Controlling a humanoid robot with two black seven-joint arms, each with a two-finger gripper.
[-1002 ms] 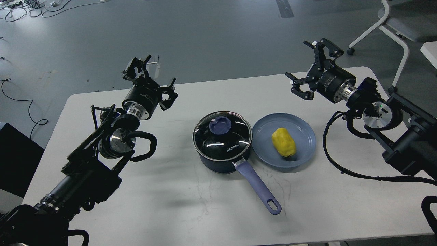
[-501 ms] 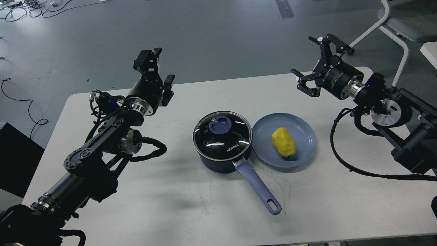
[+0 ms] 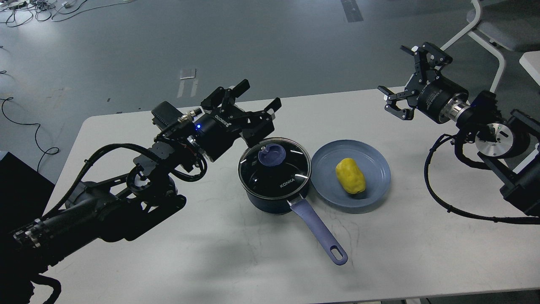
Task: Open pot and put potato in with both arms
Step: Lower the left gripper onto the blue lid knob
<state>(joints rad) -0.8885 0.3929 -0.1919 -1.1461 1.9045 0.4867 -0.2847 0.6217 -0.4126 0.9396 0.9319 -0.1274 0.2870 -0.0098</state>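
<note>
I should next grab the glass lid by its narrow purple knob [image 3: 272, 154] with my left gripper to open the pot, because the lid is too wide for the fingers.
A dark pot [image 3: 274, 192] with a purple handle [image 3: 319, 231] stands mid-table. Its glass lid [image 3: 275, 166] with a purple knob [image 3: 272, 153] is on it. A yellow potato [image 3: 350, 175] lies on a blue plate [image 3: 375, 169] just right of the pot. My left gripper [image 3: 255, 101] is open and empty, hovering just left of and behind the lid. My right gripper [image 3: 406, 80] is open and empty, raised over the table's far right, well away from the plate.
The white table [image 3: 219, 253] carries the pot and plate. A white chair [image 3: 485, 29] stands on the floor behind the right arm. Cables [image 3: 25, 122] lie on the floor at far left.
My left arm has swung right and turned toward the pot, its gripper now beside the lid. My right gripper has drawn back to the right and up a little.
</note>
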